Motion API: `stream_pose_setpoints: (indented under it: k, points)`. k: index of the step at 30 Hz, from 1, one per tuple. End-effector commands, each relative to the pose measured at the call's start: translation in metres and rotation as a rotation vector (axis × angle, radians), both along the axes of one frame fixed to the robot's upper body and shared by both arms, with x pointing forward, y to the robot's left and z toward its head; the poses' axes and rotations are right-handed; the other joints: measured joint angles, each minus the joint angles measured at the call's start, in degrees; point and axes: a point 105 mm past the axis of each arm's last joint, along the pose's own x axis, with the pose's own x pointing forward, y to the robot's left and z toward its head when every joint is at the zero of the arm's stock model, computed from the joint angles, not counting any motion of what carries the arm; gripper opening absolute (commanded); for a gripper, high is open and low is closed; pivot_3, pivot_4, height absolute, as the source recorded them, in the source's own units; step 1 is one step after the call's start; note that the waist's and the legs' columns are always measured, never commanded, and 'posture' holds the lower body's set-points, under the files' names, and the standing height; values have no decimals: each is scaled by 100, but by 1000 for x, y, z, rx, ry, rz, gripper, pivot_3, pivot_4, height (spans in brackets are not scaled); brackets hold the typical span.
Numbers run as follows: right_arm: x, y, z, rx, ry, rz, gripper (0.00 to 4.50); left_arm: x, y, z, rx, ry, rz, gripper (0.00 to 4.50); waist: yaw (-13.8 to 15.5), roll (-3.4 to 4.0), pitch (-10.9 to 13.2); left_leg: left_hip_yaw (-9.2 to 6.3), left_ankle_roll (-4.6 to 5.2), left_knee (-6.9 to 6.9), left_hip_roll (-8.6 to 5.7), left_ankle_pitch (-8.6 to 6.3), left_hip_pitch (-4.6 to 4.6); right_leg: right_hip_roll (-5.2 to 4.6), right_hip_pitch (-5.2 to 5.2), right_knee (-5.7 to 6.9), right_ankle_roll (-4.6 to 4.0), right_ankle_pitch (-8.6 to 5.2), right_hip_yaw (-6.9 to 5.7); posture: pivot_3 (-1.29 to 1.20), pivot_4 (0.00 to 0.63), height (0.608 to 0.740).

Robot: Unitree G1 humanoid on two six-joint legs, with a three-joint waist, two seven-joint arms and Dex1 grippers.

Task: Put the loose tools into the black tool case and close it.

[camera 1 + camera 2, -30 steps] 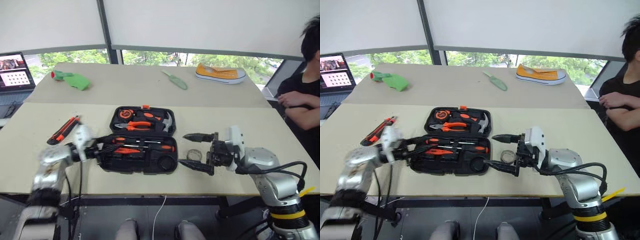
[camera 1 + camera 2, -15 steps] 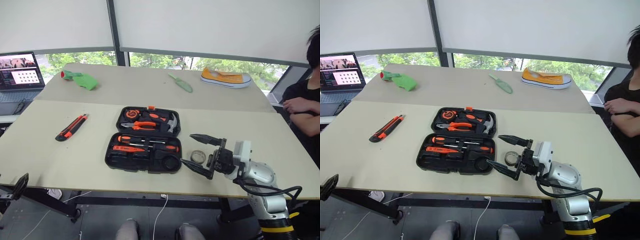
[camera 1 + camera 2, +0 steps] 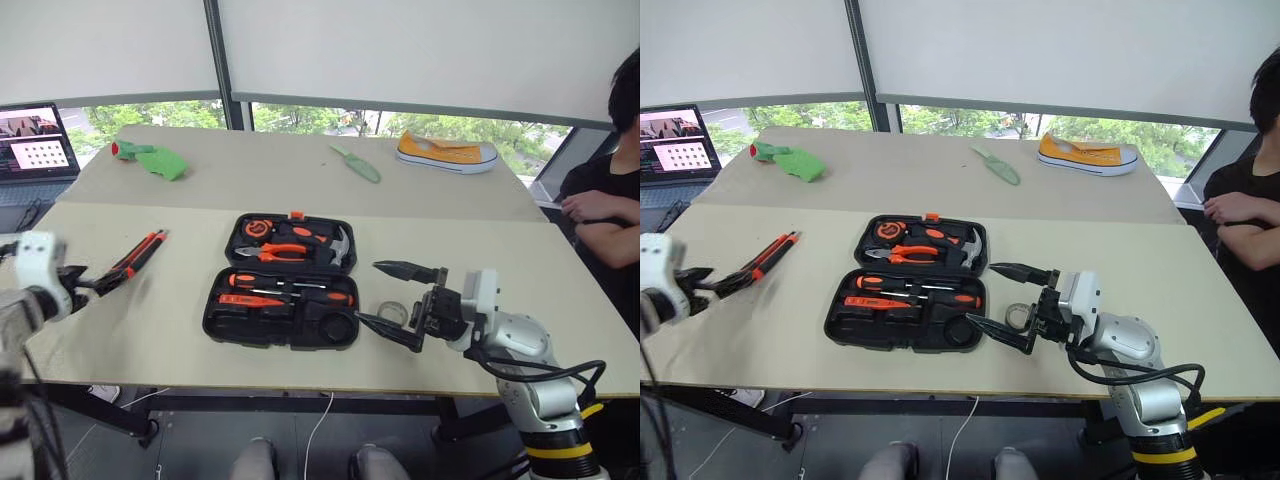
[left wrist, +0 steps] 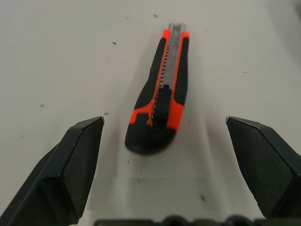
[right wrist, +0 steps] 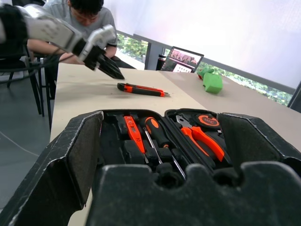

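I should move my left gripper about 4 cm forward over the knife and lower it about 2 cm before I close it on the utility knife. Bare tabletop shows between my fingertips and the knife's black end in the left wrist view.
The black tool case lies open in the middle of the table. Orange-handled pliers, a hammer and screwdrivers sit in its recesses. An orange-and-black utility knife lies on the table to its left. My left gripper is open at the knife's near end. In the left wrist view the knife lies just ahead, between the spread fingers, untouched. My right gripper is open at the case's right edge. The grey tape roll lies on the table between its fingers.
A green trowel and a yellow shoe lie on the far table, and a green object at far left. A laptop stands beyond the left edge. A person sits at the right.
My left arm left the case, swung out to the left and now has its gripper open at the utility knife. The right arm has held still. The camera view shifted.
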Motion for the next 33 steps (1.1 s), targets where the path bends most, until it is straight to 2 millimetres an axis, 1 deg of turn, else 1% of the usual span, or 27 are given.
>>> stream_pose_setpoints:
  k: [1,5,7,10,11,13,14,16,17,19,21,22,23,24,25,27,29,30,33]
  points:
    - [-4,-3,10,-1,-36,-15,4500,18,-3,2,31,0,-7,4462,3,-1,0,0,0,3,-1,0,-5,-1,-1,0,1,0,0,0,150,740]
    - [-6,-5,11,-13,-35,-31,4500,34,-16,-3,38,10,-34,4462,-6,-2,0,1,0,6,-3,0,-8,-3,-2,-2,4,1,1,0,150,740]
    - [-7,-7,11,-17,-32,-37,4500,37,-19,-6,30,18,-28,4462,-3,-3,1,0,0,6,-2,0,-9,-3,-2,-1,4,0,0,0,150,740]
    - [-12,-9,12,-26,-23,-53,4500,36,-20,-17,30,74,-18,3737,0,-4,1,-1,0,8,-2,0,-11,-3,-2,-1,5,0,0,0,150,740]
    - [-13,-10,12,-28,-21,-57,4500,37,-20,-17,32,70,-18,3373,4,-4,1,-1,0,7,-4,0,-11,-4,-3,-1,5,0,0,0,150,740]
    - [-13,-12,13,-28,-18,-69,4500,37,-20,-14,23,46,-21,2685,5,-4,1,-1,0,8,-4,0,-10,-5,-2,-1,5,0,0,0,150,740]
    - [-13,-13,13,-30,-16,-73,4500,38,-19,-9,23,21,-29,2234,5,-4,1,-1,0,9,-4,0,-11,-6,-1,-1,6,0,0,0,150,740]
    - [-13,-14,12,-33,-11,-76,4500,37,-18,-4,18,-4,-38,1623,5,-4,1,-1,0,10,-5,0,-10,-7,0,-1,7,1,-1,0,150,740]
    - [-13,-14,12,-33,-8,-75,4500,37,-18,0,19,-25,-53,1605,4,-4,1,-1,0,10,-5,0,-10,-7,0,-1,7,1,-1,0,150,740]
    - [-14,-14,10,-39,1,-63,4500,37,-23,16,31,-114,-144,1605,5,-5,2,-1,0,10,-5,0,-11,-7,-1,-1,7,1,-1,0,150,740]
    - [-15,-14,9,-48,8,-56,4500,34,-40,39,75,-260,-327,1605,4,-6,2,-1,0,11,-4,0,-16,-7,-3,-2,7,1,-2,0,150,740]
    - [-15,-15,9,-51,10,-54,4500,31,-46,44,90,-296,-384,1605,6,-6,2,-1,0,10,-4,0,-17,-9,-4,-3,6,1,-2,0,150,740]
    - [-15,-16,8,-55,12,-52,4500,28,-52,45,100,-306,-443,1605,10,-6,2,-2,0,10,-4,0,-19,-9,-4,-2,6,2,-4,0,150,740]
    - [-14,-18,8,-62,15,-49,4500,15,-78,55,118,-376,-665,1605,10,-6,2,-3,0,11,-3,0,-22,-9,-5,-3,5,2,-5,0,150,740]
    - [-14,-20,8,-67,18,-47,4500,2,-98,60,120,-411,-830,1605,4,-4,3,-3,0,12,-4,0,-22,-10,-4,-3,5,2,-5,0,150,740]
    - [-14,-23,8,-81,30,-35,4500,-30,-132,57,70,-328,-1129,1605,-11,-4,3,1,0,10,-4,0,-24,-15,-3,-5,6,2,-2,0,150,740]
    - [-16,-27,7,-104,50,-17,4500,-53,-153,44,135,-203,-1312,1605,-13,-3,3,1,0,10,-3,0,-25,-16,-3,-7,6,2,0,0,150,740]
    - [-17,-30,5,-122,70,-4,4500,-63,-163,39,181,-167,-1383,1605,-14,-3,3,0,0,11,-3,0,-24,-14,-2,-5,5,2,-1,0,150,740]
    - [-18,-36,0,-148,114,15,4500,-75,-181,21,312,-83,-1503,1605,7,5,4,0,2,14,-2,2,-15,-12,2,-1,5,0,2,0,150,740]
